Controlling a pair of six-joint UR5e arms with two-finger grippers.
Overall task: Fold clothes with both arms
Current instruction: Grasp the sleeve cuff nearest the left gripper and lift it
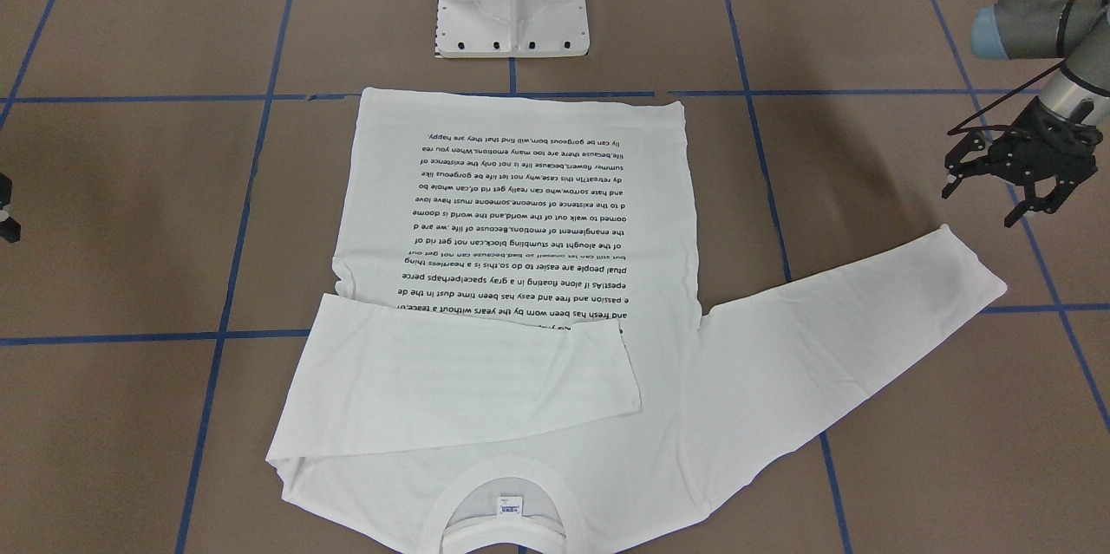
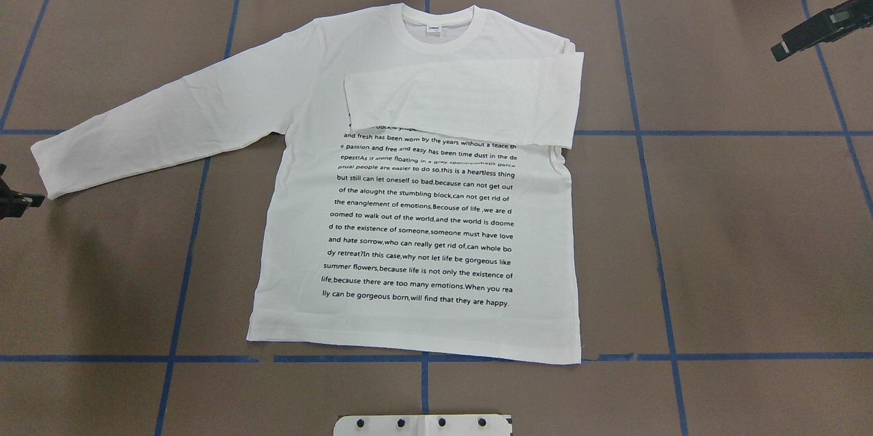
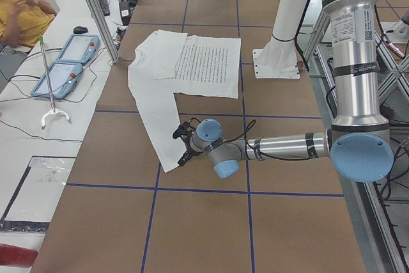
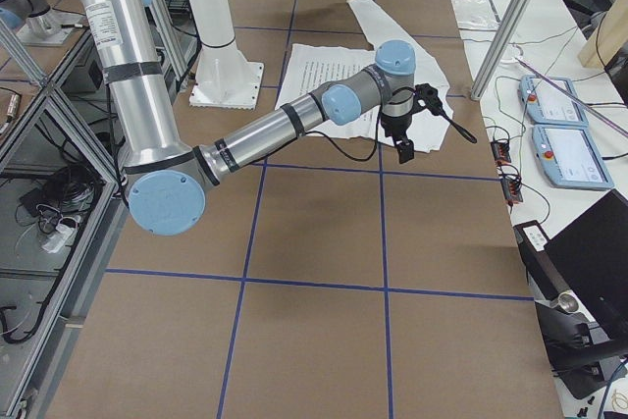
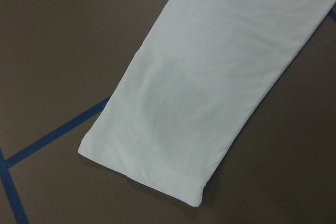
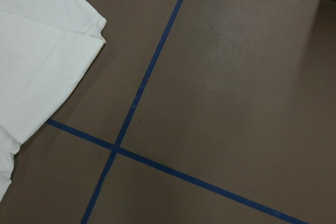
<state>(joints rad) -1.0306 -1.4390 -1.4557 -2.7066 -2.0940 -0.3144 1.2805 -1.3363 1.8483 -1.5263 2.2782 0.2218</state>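
Observation:
I will next grab the sleeve by its cuff with my left gripper, to fold the outstretched sleeve in across the shirt's body.
The white long-sleeved T-shirt lies flat on the brown table, black text side up, collar far from the robot. One sleeve is folded across the chest. The other sleeve stretches out to the robot's left, its cuff flat on the table. My left gripper hovers open and empty just beyond that cuff, which fills the left wrist view. My right gripper hangs off to the robot's right, apart from the shirt. It is open.
The white metal pedestal base stands at the robot's side just behind the shirt's hem. Blue tape lines grid the table. A side table with two tablets and a seated operator lies beyond the far edge.

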